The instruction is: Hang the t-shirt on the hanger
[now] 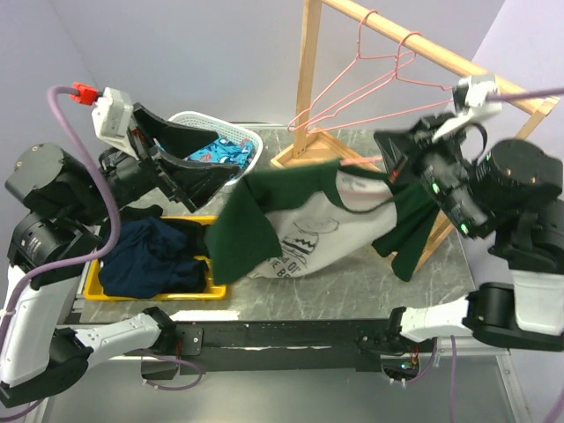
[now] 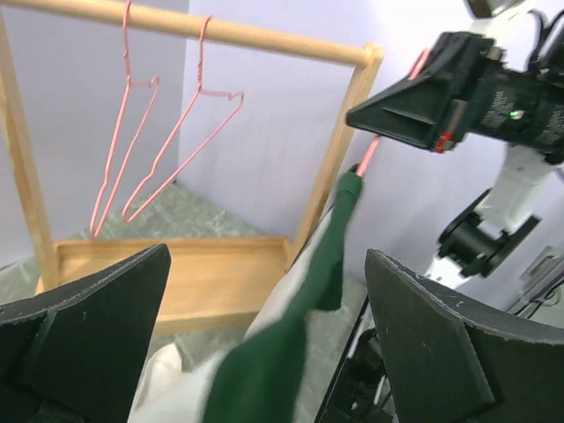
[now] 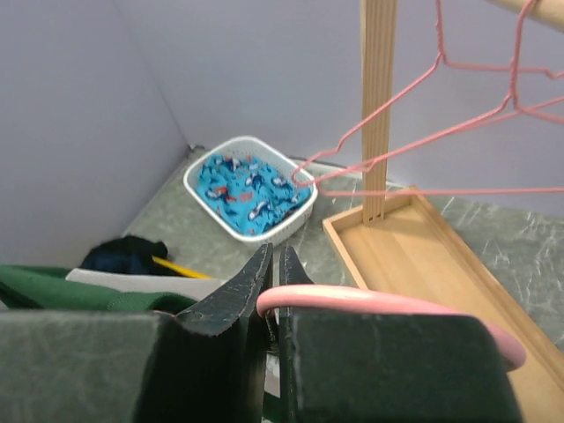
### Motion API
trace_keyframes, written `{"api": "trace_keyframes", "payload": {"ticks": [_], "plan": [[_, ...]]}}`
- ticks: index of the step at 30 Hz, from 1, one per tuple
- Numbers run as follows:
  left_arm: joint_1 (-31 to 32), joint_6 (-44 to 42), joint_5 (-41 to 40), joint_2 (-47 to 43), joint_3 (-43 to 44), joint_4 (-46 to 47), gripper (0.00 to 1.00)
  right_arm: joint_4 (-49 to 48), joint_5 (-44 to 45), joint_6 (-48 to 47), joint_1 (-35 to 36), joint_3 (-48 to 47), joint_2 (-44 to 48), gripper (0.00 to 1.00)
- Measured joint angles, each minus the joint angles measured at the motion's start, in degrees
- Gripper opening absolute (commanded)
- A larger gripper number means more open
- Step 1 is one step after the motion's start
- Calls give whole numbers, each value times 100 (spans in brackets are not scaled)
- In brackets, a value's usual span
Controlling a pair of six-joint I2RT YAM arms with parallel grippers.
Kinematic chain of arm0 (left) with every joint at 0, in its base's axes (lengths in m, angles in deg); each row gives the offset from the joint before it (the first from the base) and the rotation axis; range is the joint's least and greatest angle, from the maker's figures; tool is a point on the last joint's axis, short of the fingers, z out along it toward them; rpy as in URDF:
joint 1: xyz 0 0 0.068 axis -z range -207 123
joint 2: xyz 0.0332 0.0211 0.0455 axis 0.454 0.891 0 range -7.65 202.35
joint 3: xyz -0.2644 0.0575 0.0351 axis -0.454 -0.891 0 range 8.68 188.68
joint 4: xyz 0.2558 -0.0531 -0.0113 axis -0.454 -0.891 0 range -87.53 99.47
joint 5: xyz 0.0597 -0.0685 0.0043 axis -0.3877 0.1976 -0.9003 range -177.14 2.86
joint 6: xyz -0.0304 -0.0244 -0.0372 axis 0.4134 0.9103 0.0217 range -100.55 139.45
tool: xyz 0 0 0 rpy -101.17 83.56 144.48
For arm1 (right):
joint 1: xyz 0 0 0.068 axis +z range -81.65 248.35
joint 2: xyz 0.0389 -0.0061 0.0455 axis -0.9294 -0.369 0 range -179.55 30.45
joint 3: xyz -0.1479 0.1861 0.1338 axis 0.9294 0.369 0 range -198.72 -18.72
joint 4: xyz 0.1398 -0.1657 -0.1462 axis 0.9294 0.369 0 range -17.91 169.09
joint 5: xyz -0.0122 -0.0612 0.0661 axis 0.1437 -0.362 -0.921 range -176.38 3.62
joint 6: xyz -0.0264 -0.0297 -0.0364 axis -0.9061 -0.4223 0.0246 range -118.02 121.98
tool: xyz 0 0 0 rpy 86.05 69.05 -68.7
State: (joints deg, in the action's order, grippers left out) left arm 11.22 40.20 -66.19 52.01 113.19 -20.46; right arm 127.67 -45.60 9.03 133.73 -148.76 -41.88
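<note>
I will next grab the t-shirt with my left gripper by the green sleeve opposite my right gripper, which leaves the hanger's hook free for the bar.
The t-shirt, white with dark green sleeves, hangs above the table from a pink wire hanger. My right gripper is shut on that hanger's hook; the right wrist view shows the pink wire clamped between the closed fingers. My left gripper is open beside the shirt's left sleeve. In the left wrist view the green sleeve hangs between the wide-open fingers, not clamped. The hanger's pink wire shows under the right gripper there.
A wooden rail frame stands at the back with two more pink hangers on its bar. A white basket holds blue fish-patterned cloth. A yellow tray holds a dark navy garment.
</note>
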Motion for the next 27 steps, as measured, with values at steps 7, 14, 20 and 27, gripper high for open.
{"api": "trace_keyframes", "payload": {"ticks": [7,14,20,27], "plan": [[0,-601,24,-111,-706,-409,85,-46,-472,179,-7,1561,251,0],[0,-1145,439,-319,-1869,-1104,78,-90,-1165,365,-24,2524,-232,0],[15,-1386,678,-448,-2277,-1414,75,-120,-1351,404,-39,2492,-262,0],[483,-1456,678,-485,-2680,-1508,69,-129,-1434,402,-39,2413,-313,0]]}}
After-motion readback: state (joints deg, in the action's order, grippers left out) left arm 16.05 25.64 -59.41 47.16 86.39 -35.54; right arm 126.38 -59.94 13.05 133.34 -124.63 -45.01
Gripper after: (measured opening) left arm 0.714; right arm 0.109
